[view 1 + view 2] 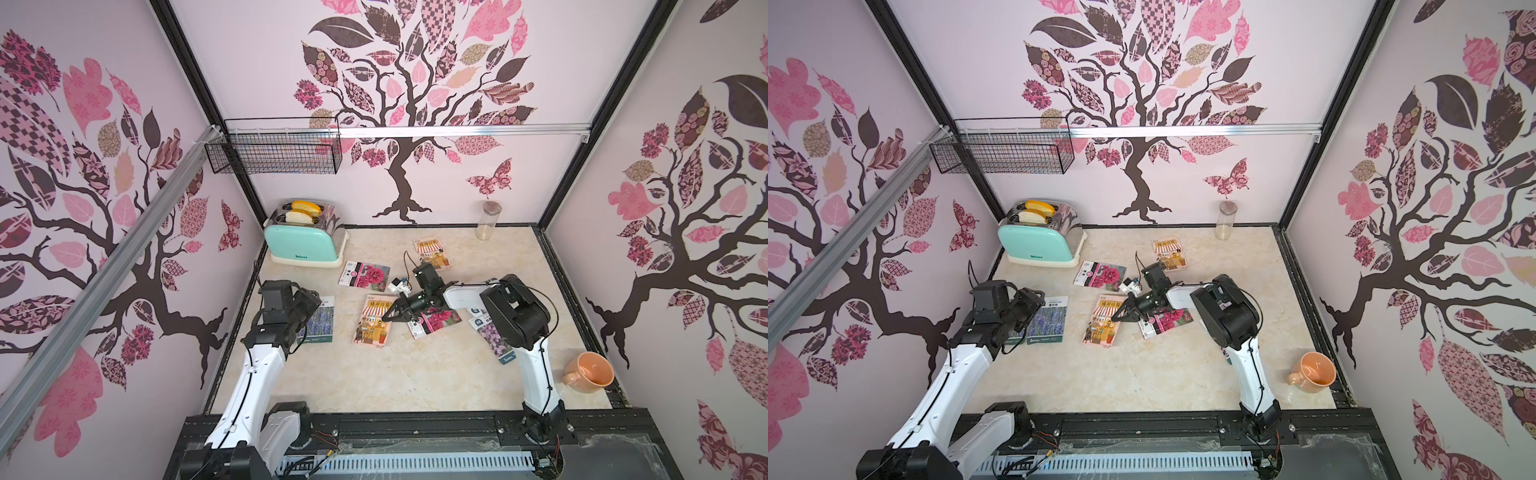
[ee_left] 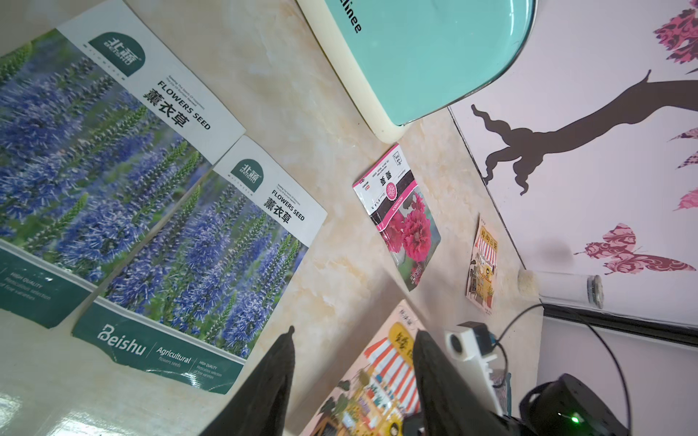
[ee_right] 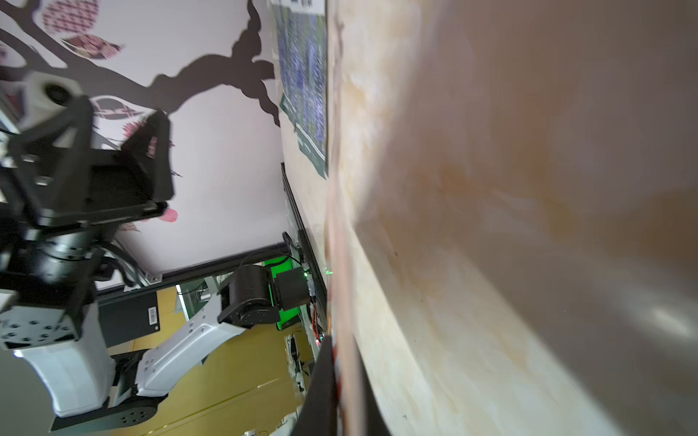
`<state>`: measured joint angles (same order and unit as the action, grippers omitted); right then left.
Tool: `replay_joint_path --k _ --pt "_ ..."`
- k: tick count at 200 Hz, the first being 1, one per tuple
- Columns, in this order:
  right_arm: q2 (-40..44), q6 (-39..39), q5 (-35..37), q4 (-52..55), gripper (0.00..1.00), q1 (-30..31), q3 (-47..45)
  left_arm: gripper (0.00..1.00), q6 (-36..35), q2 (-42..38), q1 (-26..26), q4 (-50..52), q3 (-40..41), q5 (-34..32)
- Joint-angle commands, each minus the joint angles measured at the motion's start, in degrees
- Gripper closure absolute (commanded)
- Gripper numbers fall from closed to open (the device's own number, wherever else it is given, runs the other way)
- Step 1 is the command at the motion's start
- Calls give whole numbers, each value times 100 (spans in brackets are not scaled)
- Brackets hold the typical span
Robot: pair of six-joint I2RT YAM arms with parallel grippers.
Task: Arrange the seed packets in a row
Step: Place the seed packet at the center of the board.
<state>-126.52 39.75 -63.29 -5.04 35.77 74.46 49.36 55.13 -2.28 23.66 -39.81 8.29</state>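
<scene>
My right gripper needs to hold on to the orange awning packet (image 1: 372, 322) (image 3: 340, 239) and move it about 9 cm toward the lavender packet and about 5 cm down until it lies flat beside the lavender packet. It's too early to let go, as a tabletop gap separates their facing edges.
Two blue lavender seed packets (image 2: 87, 151) (image 2: 211, 271) lie side by side at the table's left. My left gripper (image 2: 355, 332) hovers beside them, open and empty; in a top view it (image 1: 309, 309) covers part of one. My right gripper (image 1: 388, 318) is shut on the right edge of the near orange awning packet (image 1: 372, 322), which shows edge-on (image 3: 342, 287) between the fingers in the right wrist view. A second orange packet (image 1: 432, 252) lies at the back. One magenta packet (image 1: 365, 272) lies mid-table, another (image 1: 438, 322) under the right gripper. Lilac packets (image 1: 494, 338) are partly hidden by the right arm.
A mint toaster (image 1: 301, 241) with bread stands at the back left. A glass jar (image 1: 488, 220) stands by the back wall, and an orange mug (image 1: 590, 372) sits at the front right. A wire basket (image 1: 274, 151) hangs on the wall above the toaster.
</scene>
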Motion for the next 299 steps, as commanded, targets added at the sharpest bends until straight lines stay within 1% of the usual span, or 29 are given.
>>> replay_joint_path --k 1,22,61,77,80,96,108,138,164,197,234,278,290,299 --pt "-408 -402 32 617 100 153 375 47 -265 -12 -26 121 -131 187" --pt "-685 -370 182 805 100 185 758 47 -349 40 -35 101 -196 304" --pt "-1258 -591 320 1578 100 245 1791 47 -452 100 -37 81 -303 416" --pt "-1437 -908 343 2147 100 277 2330 47 -456 113 -44 43 -314 468" --pt "-1643 -960 333 2257 100 281 2434 47 -462 119 -47 35 -317 475" --pt "-1938 -1352 352 2965 100 307 3011 47 -493 161 -45 -4 -330 542" --pt "-2087 -1636 557 3484 100 308 3337 47 -559 217 -44 -5 -367 612" --pt "-2320 -2146 1013 4335 100 308 3891 47 -636 330 -44 18 -425 741" --pt "-2631 -2433 1324 5031 100 308 4629 47 -637 366 -46 -45 -387 827" --pt "-2869 -2502 1326 5359 100 317 5157 47 -652 366 -44 -96 -328 857" --pt "-2896 -2437 1339 5283 100 325 5258 48 -721 514 -44 -154 -317 987" --pt "-3133 -2354 1325 5392 100 426 5707 48 -799 675 -44 -225 -309 1122" --pt "-3144 -2272 1328 5303 94 456 5711 48 -813 695 -44 -230 -306 1130" --pt "-3138 -2217 1321 5248 93 474 5712 48 -843 709 -44 -221 -308 1147"
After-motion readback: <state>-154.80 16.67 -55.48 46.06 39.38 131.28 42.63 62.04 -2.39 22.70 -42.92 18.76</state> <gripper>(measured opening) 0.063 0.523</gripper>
